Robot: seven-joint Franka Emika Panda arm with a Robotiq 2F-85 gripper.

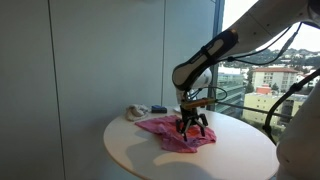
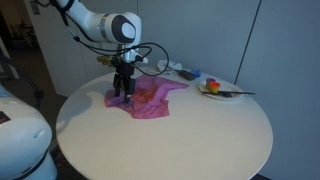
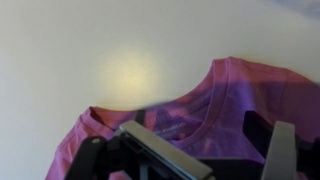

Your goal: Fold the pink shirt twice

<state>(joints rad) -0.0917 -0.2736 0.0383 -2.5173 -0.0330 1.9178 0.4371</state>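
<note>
My gripper should next grab the fabric at its collar edge. Then it can fold the collar end over the rest of the pink shirt [image 1: 178, 133].
The pink shirt [image 1: 178, 133] lies wrinkled on the round white table [image 1: 130, 150]; it also shows in the other exterior view [image 2: 148, 100]. My gripper [image 1: 192, 127] hangs down right over the shirt, fingers spread, also seen in an exterior view [image 2: 123, 95]. In the wrist view the shirt's collar and purple-pink fabric [image 3: 215, 100] fill the space between my open fingers [image 3: 205, 145]. Nothing is held between them.
A small grey-white object [image 1: 136, 111] and a bluish item [image 1: 158, 109] lie at the table's far edge. A plate with colourful items [image 2: 214, 88] and other small things [image 2: 184, 71] sit across the table. Windows stand behind.
</note>
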